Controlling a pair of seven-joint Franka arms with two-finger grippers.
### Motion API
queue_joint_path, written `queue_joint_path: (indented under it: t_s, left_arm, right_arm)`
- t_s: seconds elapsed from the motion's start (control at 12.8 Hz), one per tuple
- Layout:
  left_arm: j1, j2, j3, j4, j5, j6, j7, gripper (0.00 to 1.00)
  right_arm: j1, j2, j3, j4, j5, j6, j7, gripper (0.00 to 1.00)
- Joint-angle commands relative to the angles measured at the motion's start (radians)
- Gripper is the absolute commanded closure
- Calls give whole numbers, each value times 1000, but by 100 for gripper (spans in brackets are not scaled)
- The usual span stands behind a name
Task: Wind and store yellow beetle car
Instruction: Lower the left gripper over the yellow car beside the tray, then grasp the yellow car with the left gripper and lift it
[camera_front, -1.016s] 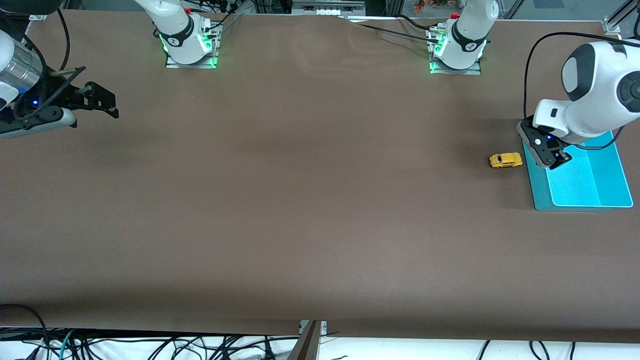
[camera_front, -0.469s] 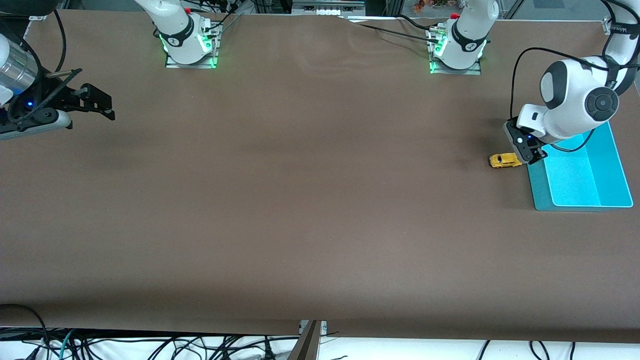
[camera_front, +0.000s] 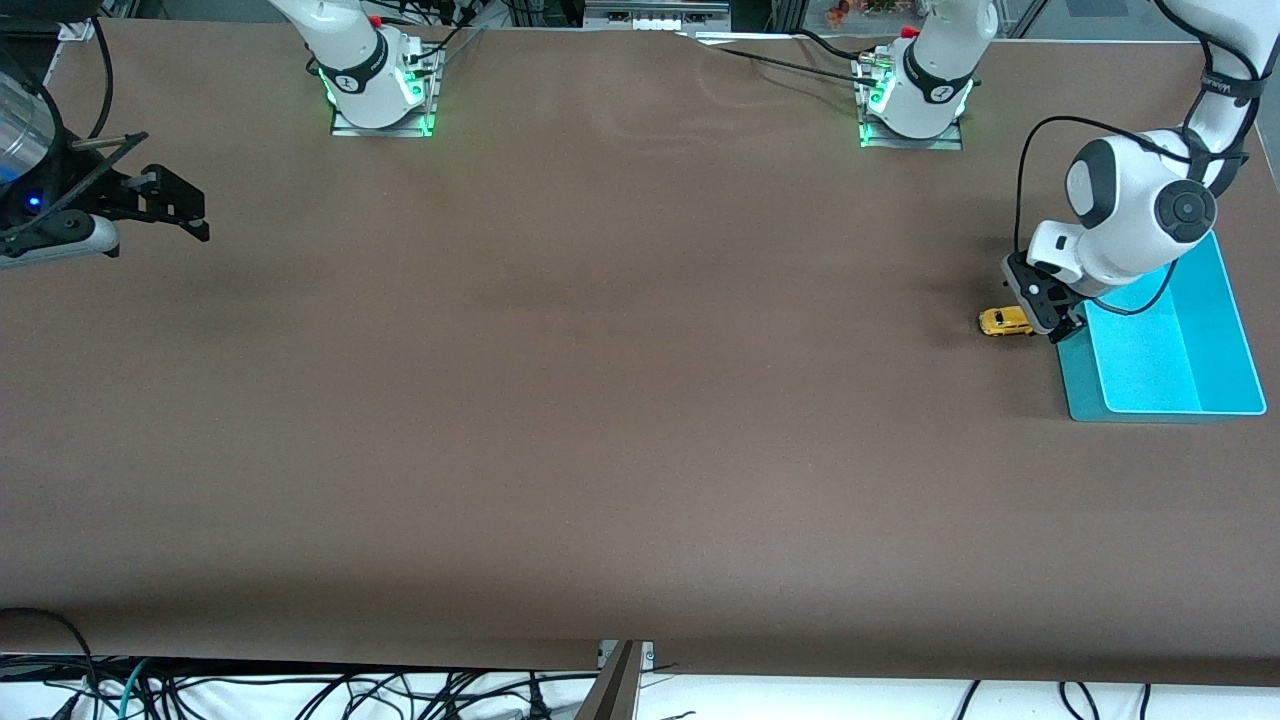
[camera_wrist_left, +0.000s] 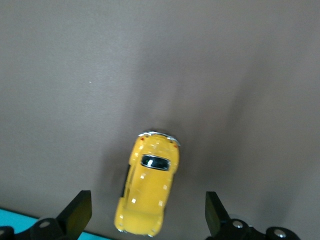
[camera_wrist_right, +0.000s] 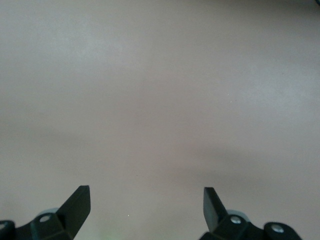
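Note:
The sides of the yellow beetle car are still below the gripper's fingers, so closing now would miss. My left gripper should move lower before it closes on the car.
The yellow beetle car (camera_front: 1005, 321) stands on the brown table beside the teal bin (camera_front: 1200, 392), toward the left arm's end. My left gripper (camera_front: 1050, 318) is open and hangs low over the car's bin-side end, partly covering it. In the left wrist view the car (camera_wrist_left: 148, 192) lies between the two black fingertips (camera_wrist_left: 77, 212), untouched by either. My right gripper (camera_front: 185, 210) is open and empty, up over the right arm's end of the table; its wrist view shows only bare table between its fingertips (camera_wrist_right: 80, 202).
The teal bin holds nothing that shows; a corner of it appears in the left wrist view (camera_wrist_left: 15, 222). The two arm bases (camera_front: 380, 95) (camera_front: 915, 100) stand along the table's edge farthest from the front camera. Cables hang below the near edge.
My left gripper has moved from over the bin's corner to over the car and come lower. My right gripper has drifted farther toward its end of the table.

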Motion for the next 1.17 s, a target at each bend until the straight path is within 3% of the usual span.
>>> queue_joint_path:
  t_s: [0.0, 0.47, 0.55, 0.63, 0.7, 0.86, 1.02, 1.09]
  left_arm:
    - [44, 60, -12, 4, 80, 94, 24, 0]
    - [61, 113, -12, 4, 110, 150, 27, 2]
    - [61, 119, -12, 4, 127, 151, 27, 13]
    - [62, 119, -12, 4, 136, 160, 27, 37]
    - [62, 120, -12, 4, 137, 160, 27, 53]
    - [59, 122, -12, 5, 137, 157, 26, 65]
    - [56, 122, -13, 10, 137, 151, 26, 86]
    - [55, 122, -13, 11, 137, 150, 24, 90]
  right_arm:
    - [4, 17, -5, 35, -10, -18, 20, 0]
    - [-2, 35, -27, 31, -7, -31, 40, 0]
    - [-2, 35, -31, 23, -4, -48, 47, 0]
    - [0, 35, -33, 25, 4, -56, 52, 0]
    - [0, 35, -31, 25, 17, -59, 61, 0]
    - [4, 31, -27, 25, 39, -61, 102, 0]
    - [6, 31, -25, 25, 42, -64, 112, 0]
    - [6, 32, -24, 26, 45, -62, 110, 0]
